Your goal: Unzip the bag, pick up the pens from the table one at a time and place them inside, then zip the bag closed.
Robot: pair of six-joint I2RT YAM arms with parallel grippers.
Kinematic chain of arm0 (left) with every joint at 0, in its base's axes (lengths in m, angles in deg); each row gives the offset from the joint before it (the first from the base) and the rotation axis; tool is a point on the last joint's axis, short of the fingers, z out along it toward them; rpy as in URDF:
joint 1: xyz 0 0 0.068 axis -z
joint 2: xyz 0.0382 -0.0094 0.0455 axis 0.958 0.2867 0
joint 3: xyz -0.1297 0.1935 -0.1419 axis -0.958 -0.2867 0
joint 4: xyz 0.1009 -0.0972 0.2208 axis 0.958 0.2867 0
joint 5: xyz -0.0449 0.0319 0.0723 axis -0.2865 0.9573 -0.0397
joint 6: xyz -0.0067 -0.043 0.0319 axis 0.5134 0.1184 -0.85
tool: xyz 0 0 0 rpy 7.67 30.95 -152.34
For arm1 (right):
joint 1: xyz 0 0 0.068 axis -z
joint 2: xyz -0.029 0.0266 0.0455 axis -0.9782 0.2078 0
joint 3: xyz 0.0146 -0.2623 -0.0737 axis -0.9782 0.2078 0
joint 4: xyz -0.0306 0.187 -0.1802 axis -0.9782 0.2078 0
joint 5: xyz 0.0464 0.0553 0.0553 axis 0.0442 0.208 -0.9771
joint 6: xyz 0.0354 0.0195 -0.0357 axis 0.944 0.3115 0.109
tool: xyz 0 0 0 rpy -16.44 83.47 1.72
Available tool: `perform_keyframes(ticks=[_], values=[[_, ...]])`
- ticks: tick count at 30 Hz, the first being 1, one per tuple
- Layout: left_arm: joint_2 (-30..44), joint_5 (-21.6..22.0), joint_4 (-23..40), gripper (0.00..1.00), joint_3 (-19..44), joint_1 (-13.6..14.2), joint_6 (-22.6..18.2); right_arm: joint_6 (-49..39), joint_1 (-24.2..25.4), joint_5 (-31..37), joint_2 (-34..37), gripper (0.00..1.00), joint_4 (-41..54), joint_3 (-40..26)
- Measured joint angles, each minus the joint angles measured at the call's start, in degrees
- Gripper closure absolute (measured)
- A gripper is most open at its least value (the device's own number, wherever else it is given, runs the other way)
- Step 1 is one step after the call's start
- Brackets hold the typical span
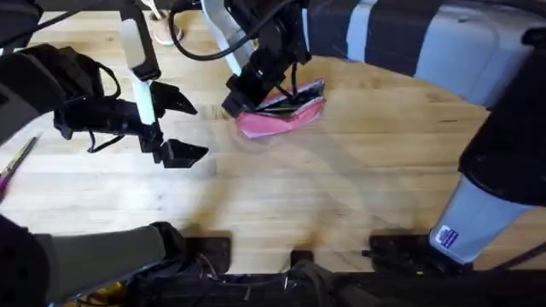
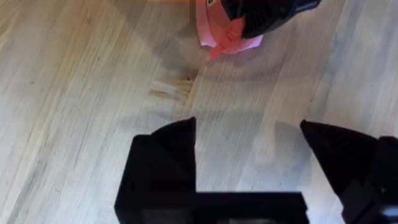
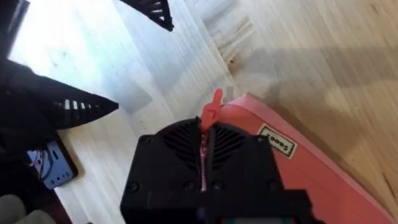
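Observation:
My left gripper grabs the pink bag by its labelled end (image 2: 209, 30) next, so that the pink bag's zipper pull stays free to slide shut.
The pink bag (image 1: 286, 118) lies on the table (image 1: 341, 196), right of centre toward the back, with dark and silvery things showing along its top. My right gripper (image 1: 241, 95) reaches across to the bag's left end. In the right wrist view it (image 3: 205, 146) is shut on the pink zipper pull (image 3: 211, 112), beside the bag's fabric (image 3: 311, 177). My left gripper (image 1: 189, 128) hovers open just left of the bag with nothing in it; in its own view the gripper (image 2: 249, 152) faces the bag (image 2: 214, 34). One pair of scissors (image 1: 17, 160) lies at the table's left edge.
Black cables (image 1: 192, 47) trail along the table's front edge. A dark bulky cover (image 1: 43, 72) sits at the far left, and a grey and white housing (image 1: 478, 213) stands at the right. Bare planks lie in front of the bag.

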Motion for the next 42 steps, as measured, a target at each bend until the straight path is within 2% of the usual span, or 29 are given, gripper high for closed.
perform_keyframes(ticks=[8, 12, 22, 26, 30, 37, 42], values=[[0.02, -0.07, 0.22, 0.008, 0.0, 0.0, 0.01, -0.02, 0.28, 0.27, 0.0, 0.972, 7.78, -7.6], [0.0, -0.48, 0.43, 0.007, 0.0, 0.0, 0.0, -0.02, 0.91, 0.31, 0.0, 0.971, 8.8, -9.56], [0.0, -7.78, 0.94, 0.007, 0.0, 0.25, 0.0, -0.02, 1.46, 0.77, 0.0, 0.971, 9.18, -11.57], [1.8, -11.93, -0.71, 0.007, 0.02, 1.98, -0.03, -0.02, 1.46, 0.8, 0.0, 0.971, 9.14, -11.89], [7.93, -17.05, -3.43, 0.007, 0.02, 4.56, -0.02, -0.01, 1.46, 0.8, 0.0, 0.971, 9.17, -11.89], [18.5, -29.58, -9.52, 0.007, 0.02, 7.65, 0.0, 0.0, 1.46, 0.79, 0.0, 0.971, 9.21, -11.89], [20.78, -33.63, -10.4, 0.007, 0.02, 9.15, 0.0, -0.01, 1.46, 0.79, 0.0, 0.971, 9.2, -11.89]])
